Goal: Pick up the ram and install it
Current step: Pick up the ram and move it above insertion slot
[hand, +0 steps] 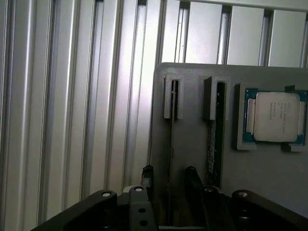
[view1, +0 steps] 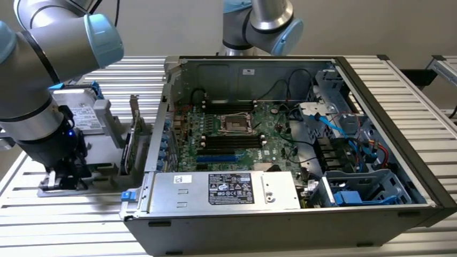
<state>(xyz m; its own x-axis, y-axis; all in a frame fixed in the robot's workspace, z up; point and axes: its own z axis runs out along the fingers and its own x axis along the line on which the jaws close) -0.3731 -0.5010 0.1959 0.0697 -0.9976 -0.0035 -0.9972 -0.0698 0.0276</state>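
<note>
I should grip the ram by its long upper edge (hand: 170,153), so the ram's contacts stay free to go into the motherboard's slot.
The ram (hand: 172,139) stands on edge in a slot of a grey holder (hand: 192,77), seen as a thin dark strip. My gripper (hand: 169,174) is open and straddles it, one black finger (hand: 147,174) on each side with a small gap to the stick. A second stick (hand: 215,130) with a white label stands in the neighbouring slot. In the exterior view my gripper (view1: 64,174) is low over the holder (view1: 100,171) at that view's left, outside the open computer case (view1: 286,225). The motherboard's long black slots (view1: 230,140) lie inside the case.
A processor chip (hand: 275,117) lies in a recess of the holder beside the sticks. An upright expansion card (view1: 132,139) stands in the holder, on the side nearest the case wall. A power supply (view1: 228,190), cables and drive bays crowd the case. A second arm (view1: 260,21) stands behind the case.
</note>
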